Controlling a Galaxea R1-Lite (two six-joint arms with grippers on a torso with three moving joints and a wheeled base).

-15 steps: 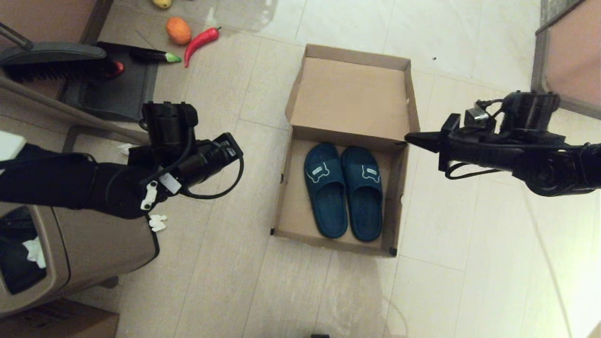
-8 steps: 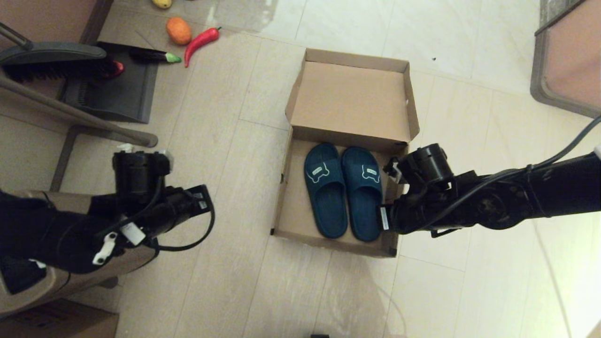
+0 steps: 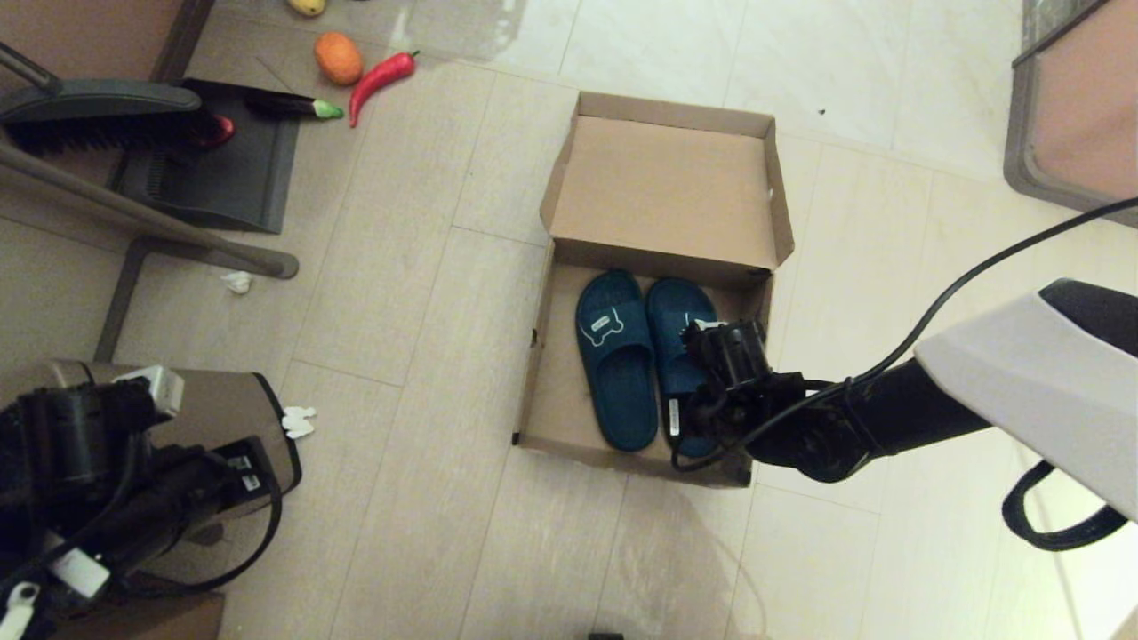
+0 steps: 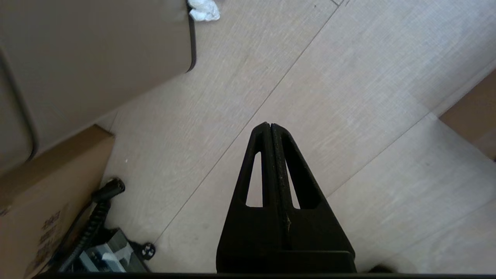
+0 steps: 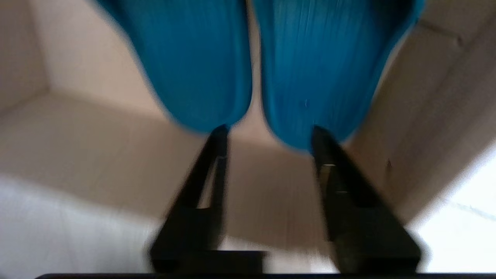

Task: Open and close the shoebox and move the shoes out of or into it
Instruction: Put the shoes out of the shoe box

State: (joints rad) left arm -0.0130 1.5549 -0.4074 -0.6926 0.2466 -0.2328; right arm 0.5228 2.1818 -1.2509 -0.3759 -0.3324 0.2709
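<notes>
I need to move the navy shoes out of the shoebox (image 3: 551, 391), so my right gripper should next grab both of them by the adjoining sides of their straps.
The shoebox (image 3: 551, 391) stands open on the floor, its lid (image 3: 662, 191) folded back flat behind it. Both navy shoes lie side by side inside, toes toward the lid: the left slipper (image 3: 615, 373) and the right slipper (image 3: 683, 324). My right gripper (image 5: 267, 131) is open and low over the box's near right part. Its fingertips (image 5: 221, 131) sit at the heel ends of the two shoes (image 5: 321, 66), with nothing held. The box's front wall (image 5: 97, 135) shows below them. My left gripper (image 4: 270, 126) is shut and empty over bare floor at the lower left.
A tan trash bin (image 3: 204, 436) and a darker carton (image 3: 133, 618) sit by my left arm. A dustpan and brush (image 3: 213, 169), a red pepper (image 3: 378, 80), an orange fruit (image 3: 338, 58) and an eggplant (image 3: 289, 107) lie far left. Furniture (image 3: 1076, 107) stands far right.
My right arm swung from beside the lid down into the box, over the right slipper's heel. My left arm pulled back toward the lower left. The lid settled flat.
</notes>
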